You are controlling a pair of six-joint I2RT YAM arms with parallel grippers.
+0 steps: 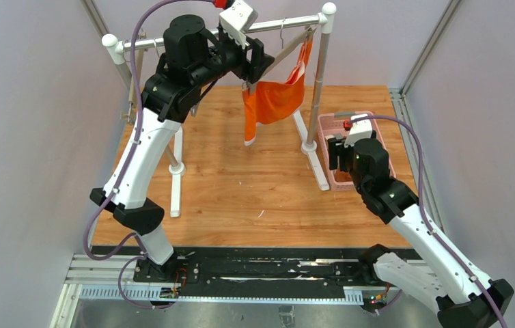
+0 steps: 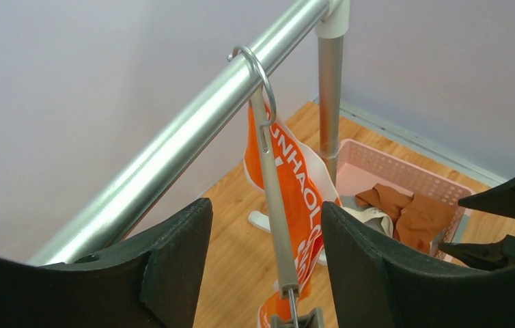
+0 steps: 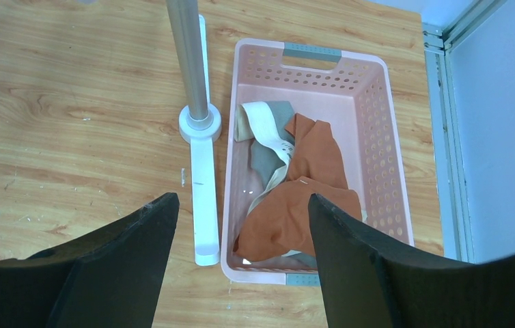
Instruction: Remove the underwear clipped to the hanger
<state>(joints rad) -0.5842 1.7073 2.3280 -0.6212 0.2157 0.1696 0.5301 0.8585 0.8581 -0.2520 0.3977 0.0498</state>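
Note:
I should grab the hanger's near arm (image 2: 279, 232) with my left gripper next, so the far end of the hanger stays free to unclip the underwear.
The bright orange underwear (image 1: 275, 99) with white lettering hangs clipped to a grey hanger (image 1: 285, 49) hooked on the rack's rail (image 1: 173, 42). In the left wrist view the hanger's arm (image 2: 274, 205) runs down between my open left gripper's (image 2: 265, 208) fingers, with the orange underwear (image 2: 302, 188) behind it. In the top view my left gripper (image 1: 253, 65) is at the hanger's lower left end. The rust-brown underwear (image 3: 302, 198) and the grey one (image 3: 268, 157) lie in the pink basket (image 3: 302, 51). My right gripper (image 3: 241, 199) is open and empty above the basket's near end.
The rack's right post (image 1: 319, 82) and white foot (image 3: 203, 191) stand just left of the basket (image 1: 326, 123). The rack's left post (image 1: 135, 82) and foot (image 1: 175, 184) stand behind my left arm. Grey walls close in on three sides.

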